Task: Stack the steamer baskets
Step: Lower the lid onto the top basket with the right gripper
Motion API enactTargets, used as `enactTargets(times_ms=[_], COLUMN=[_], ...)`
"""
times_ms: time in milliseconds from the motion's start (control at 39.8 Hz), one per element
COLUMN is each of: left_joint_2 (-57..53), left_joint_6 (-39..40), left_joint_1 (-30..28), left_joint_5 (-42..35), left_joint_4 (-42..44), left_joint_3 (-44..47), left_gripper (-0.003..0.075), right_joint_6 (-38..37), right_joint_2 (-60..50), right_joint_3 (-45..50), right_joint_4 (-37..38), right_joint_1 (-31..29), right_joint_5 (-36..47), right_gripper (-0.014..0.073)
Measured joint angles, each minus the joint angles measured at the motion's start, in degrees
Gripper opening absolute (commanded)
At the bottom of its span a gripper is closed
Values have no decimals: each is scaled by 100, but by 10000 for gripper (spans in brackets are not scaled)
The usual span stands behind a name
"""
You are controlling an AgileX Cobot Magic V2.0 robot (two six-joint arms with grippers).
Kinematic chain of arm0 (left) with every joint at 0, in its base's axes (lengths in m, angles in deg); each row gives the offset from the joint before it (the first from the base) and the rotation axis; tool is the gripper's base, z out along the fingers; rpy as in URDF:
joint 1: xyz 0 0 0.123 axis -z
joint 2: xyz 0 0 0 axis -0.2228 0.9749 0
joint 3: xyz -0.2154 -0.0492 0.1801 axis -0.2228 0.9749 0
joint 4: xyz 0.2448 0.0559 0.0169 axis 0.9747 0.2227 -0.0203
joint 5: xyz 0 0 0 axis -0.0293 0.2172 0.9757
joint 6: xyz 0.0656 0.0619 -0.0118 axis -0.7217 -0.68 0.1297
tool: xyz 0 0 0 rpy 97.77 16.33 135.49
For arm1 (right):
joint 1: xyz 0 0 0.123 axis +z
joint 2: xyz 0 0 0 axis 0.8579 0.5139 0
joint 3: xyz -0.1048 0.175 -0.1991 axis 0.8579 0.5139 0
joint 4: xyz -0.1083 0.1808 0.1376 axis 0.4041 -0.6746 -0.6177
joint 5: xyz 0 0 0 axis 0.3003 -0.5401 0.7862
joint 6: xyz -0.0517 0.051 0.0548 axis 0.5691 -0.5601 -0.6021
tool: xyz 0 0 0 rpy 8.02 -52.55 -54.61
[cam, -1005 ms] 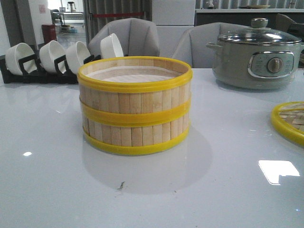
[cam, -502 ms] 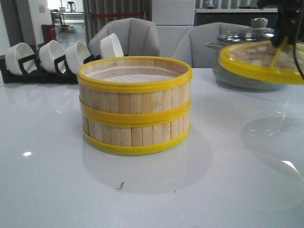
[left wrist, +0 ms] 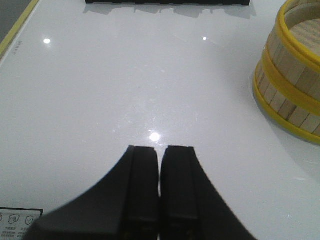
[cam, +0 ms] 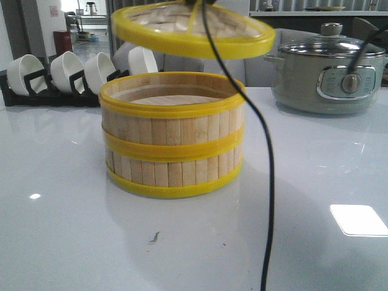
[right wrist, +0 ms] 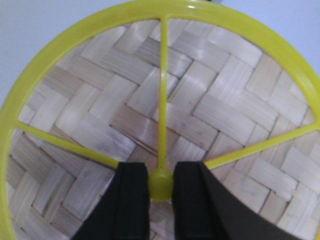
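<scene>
I will lower the lid before my right gripper releases it, because the lid's lower edge (cam: 194,53) is tilted above the top basket's rim (cam: 173,111).
Two steamer baskets (cam: 172,134) of pale bamboo slats with yellow rims stand stacked in the middle of the white table; they also show in the left wrist view (left wrist: 292,75). The woven yellow-rimmed lid (cam: 193,30) hangs tilted in the air just above the stack, apart from it. My right gripper (right wrist: 160,186) is shut on the lid's yellow centre knob (right wrist: 160,184), over the woven lid (right wrist: 125,100). My left gripper (left wrist: 160,165) is shut and empty, low over bare table to the left of the stack.
A grey-green electric pot (cam: 327,70) with a glass lid stands at the back right. A black rack of white bowls (cam: 66,73) stands at the back left. A black cable (cam: 260,151) hangs down in front of the stack's right side. Grey chairs stand behind the table.
The lid has been lifted off the table at the right and carried left. It now hangs over the stack. The baskets and left gripper have not moved.
</scene>
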Motion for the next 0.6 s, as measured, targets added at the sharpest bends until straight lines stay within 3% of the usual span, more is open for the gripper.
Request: enactTargets(times_ms=[251,603], left_joint_2=[0,0], left_joint_6=[0,0], left_joint_1=[0,0], left_joint_5=[0,0], left_joint_4=[0,0], left_joint_3=[0,0], left_gripper=[85,85], right_joint_6=[0,0], right_joint_2=[697,783], right_joint_3=[-348,-361], right_joint_4=[173,224], right_joint_1=[223,223], right_joint_5=[-195,-24], right_gripper=[56,56])
